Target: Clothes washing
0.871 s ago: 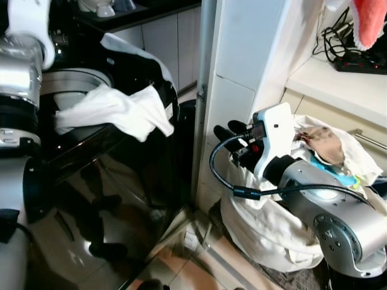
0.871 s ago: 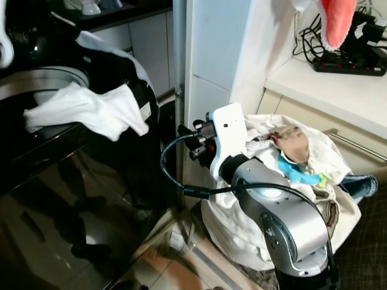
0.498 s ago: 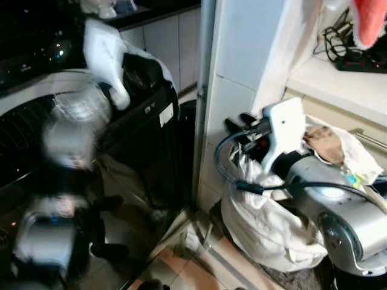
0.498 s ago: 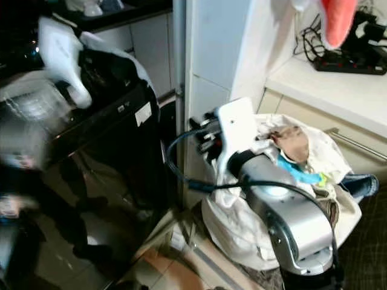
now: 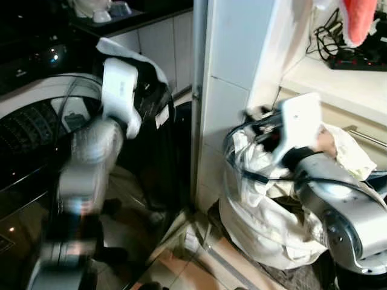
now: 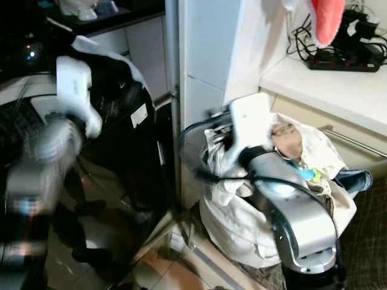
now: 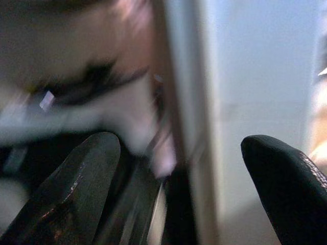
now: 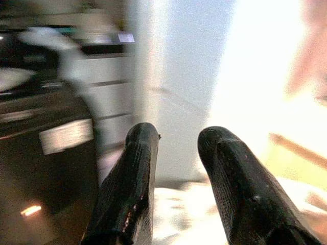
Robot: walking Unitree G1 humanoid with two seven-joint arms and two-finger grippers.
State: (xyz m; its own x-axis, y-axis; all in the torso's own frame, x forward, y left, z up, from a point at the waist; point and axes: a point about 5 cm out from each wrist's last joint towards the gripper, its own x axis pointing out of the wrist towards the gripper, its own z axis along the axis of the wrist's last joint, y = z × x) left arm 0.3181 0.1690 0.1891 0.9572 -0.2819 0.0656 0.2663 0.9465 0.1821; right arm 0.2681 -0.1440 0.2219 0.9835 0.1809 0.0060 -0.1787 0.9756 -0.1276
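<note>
The tan and rust garment needs to go into the washing machine, so next my right gripper needs to grab it by its bunched tan fold.
The black washing machine stands at the left with its drum opening showing. My left arm, blurred by motion, crosses in front of it. In the left wrist view, my left gripper is open and holds nothing, facing the machine's side and the white pillar. A white cloth lies on the machine's back edge. At the right sits a white laundry bag full of clothes, with a tan garment on top. My right gripper hovers over the bag's near rim, open and with nothing between its fingers.
A white pillar stands between the machine and the bag. Behind the bag is a counter with a power strip, and a red cloth hangs above. Jeans stick out over the bag's right rim. The floor is tiled.
My left arm has swung from the left edge across the front of the machine. The white garment no longer lies over the drum rim. My right gripper has moved up and right over the bag.
</note>
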